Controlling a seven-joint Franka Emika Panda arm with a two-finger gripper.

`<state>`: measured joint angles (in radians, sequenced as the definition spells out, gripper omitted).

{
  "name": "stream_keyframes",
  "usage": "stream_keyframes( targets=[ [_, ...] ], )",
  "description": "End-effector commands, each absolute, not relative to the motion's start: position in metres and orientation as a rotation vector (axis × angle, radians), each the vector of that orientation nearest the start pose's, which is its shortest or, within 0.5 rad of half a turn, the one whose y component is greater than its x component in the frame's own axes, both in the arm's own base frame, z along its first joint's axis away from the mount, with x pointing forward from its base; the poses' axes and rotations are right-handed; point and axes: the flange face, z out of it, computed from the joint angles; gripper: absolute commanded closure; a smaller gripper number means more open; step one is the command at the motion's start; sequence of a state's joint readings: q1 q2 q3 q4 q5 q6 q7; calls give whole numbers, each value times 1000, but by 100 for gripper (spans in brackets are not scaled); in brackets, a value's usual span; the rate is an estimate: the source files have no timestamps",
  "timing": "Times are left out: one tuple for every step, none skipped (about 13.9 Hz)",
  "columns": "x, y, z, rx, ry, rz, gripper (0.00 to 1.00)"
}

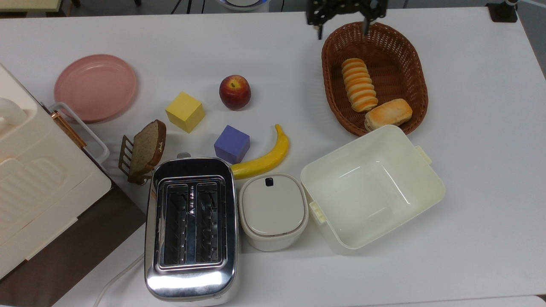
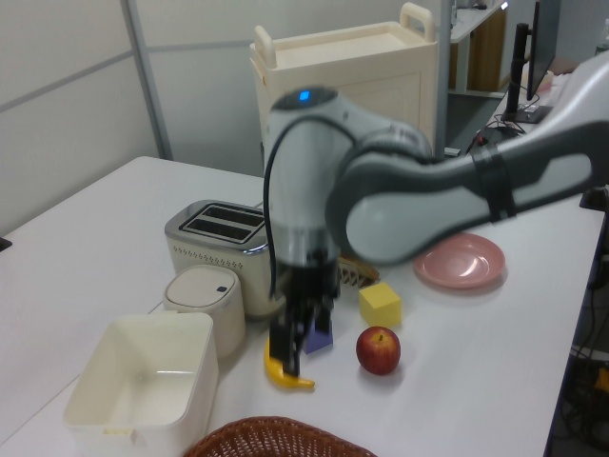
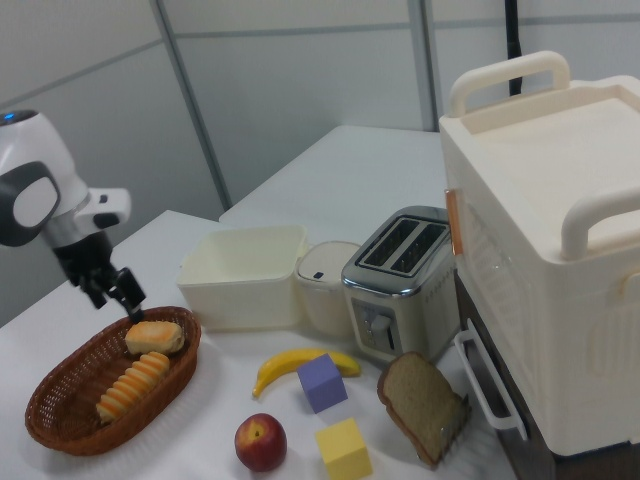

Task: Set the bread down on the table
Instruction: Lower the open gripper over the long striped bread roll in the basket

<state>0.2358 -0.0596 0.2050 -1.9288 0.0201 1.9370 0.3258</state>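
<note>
My gripper grabs the bread (image 1: 359, 85) by its tapered end next, to set the bread out on the white table.
The bread (image 1: 359, 85), a ridged loaf with orange and cream stripes, lies inside the brown wicker basket (image 1: 330, 91) on the white table (image 1: 469, 140). In the right view the bread (image 3: 133, 387) rests lengthwise in the basket (image 3: 60, 432), below a golden bun. My gripper (image 1: 342, 26) hangs open over the basket's end toward the top view's top edge, with nothing between its fingers and apart from the loaf. In the right view the gripper (image 3: 114, 292) hovers just above the bun end of the basket. In the left view the gripper (image 2: 290, 354) hangs in front of the banana.
A small golden bun (image 1: 388, 114) shares the basket. An open cream tub (image 1: 371, 187) stands beside the basket. An apple (image 1: 234, 91), banana (image 1: 264, 160), yellow cube (image 1: 184, 111), purple cube (image 1: 231, 144), toaster (image 1: 190, 226), lidded pot (image 1: 273, 211), toast rack (image 1: 145, 149) and pink plate (image 1: 94, 87) stand in the top view's left half.
</note>
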Motion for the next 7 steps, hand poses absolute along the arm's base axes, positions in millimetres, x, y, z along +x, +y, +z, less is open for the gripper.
stream_keyframes(
  targets=[
    [488, 262, 484, -3124, -202, -55, 0],
    [494, 270, 460, -3157, -193, -23, 0],
    [497, 284, 436, -3197, -196, -21, 0],
    [502, 292, 413, -3232, -171, -44, 0],
    [504, 298, 398, -3252, -162, -56, 0],
    [505, 305, 389, -3267, -161, -80, 0],
    [505, 308, 386, -3277, -156, -112, 0]
  ],
)
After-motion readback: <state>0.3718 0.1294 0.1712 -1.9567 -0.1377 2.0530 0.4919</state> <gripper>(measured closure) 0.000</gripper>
